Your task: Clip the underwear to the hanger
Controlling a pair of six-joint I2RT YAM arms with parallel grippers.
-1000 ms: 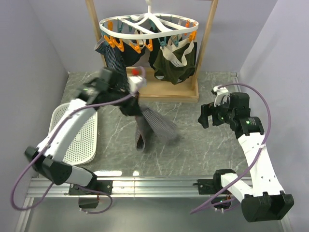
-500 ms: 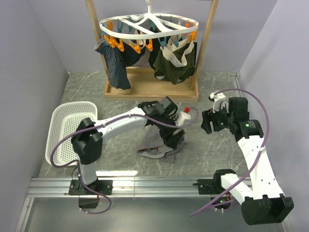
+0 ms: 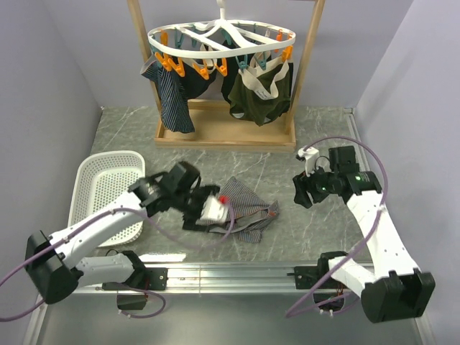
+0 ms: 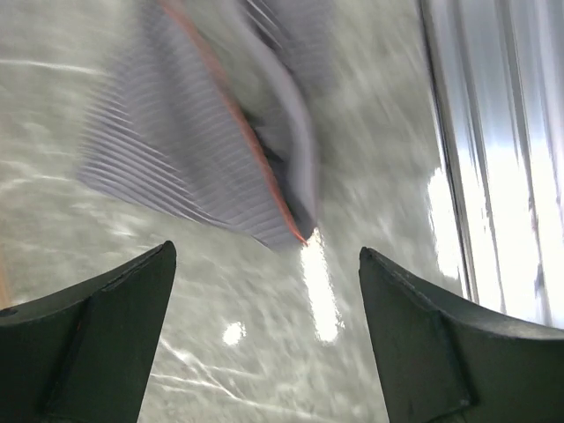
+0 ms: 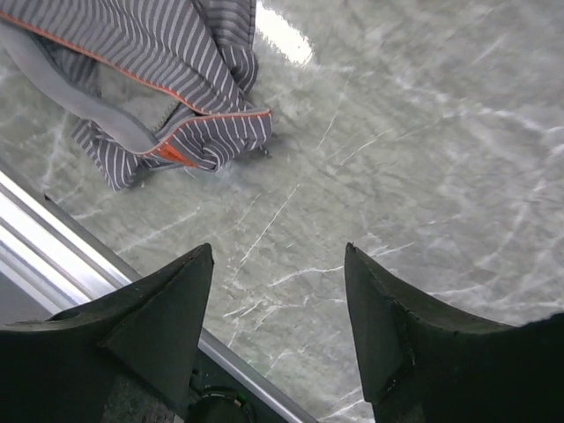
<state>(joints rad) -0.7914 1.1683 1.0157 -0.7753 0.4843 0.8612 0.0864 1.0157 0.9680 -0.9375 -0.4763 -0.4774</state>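
Note:
My left gripper grabs the orange-trimmed edge's corner (image 4: 299, 233) nearest it next, to clip the underwear. The opposite corner stays for my right gripper.
The underwear (image 3: 244, 214), light grey with fine stripes and orange trim, lies crumpled on the marble table in front of the arms. My left gripper (image 3: 208, 211) hangs just over its left edge, open and holding nothing. The left wrist view is blurred and shows the underwear (image 4: 194, 159) beyond the open gripper (image 4: 267, 251). My right gripper (image 3: 302, 191) is open above bare table to the right of the cloth. In its wrist view the underwear (image 5: 167, 62) lies up and left of the gripper (image 5: 278, 248). The hanger (image 3: 215, 39), a white ring with orange and teal clips, hangs at the back.
A wooden frame (image 3: 223, 133) carries the hanger. A dark olive pair (image 3: 259, 93) and a navy striped garment (image 3: 172, 93) are clipped on it. A white basket (image 3: 100, 194) sits at the left. A metal rail (image 3: 230, 277) runs along the near edge.
My left gripper let go of the underwear, which dropped from near the hanger to the table. The left arm swung right, then drew back left. My right gripper narrowed slightly and edged left.

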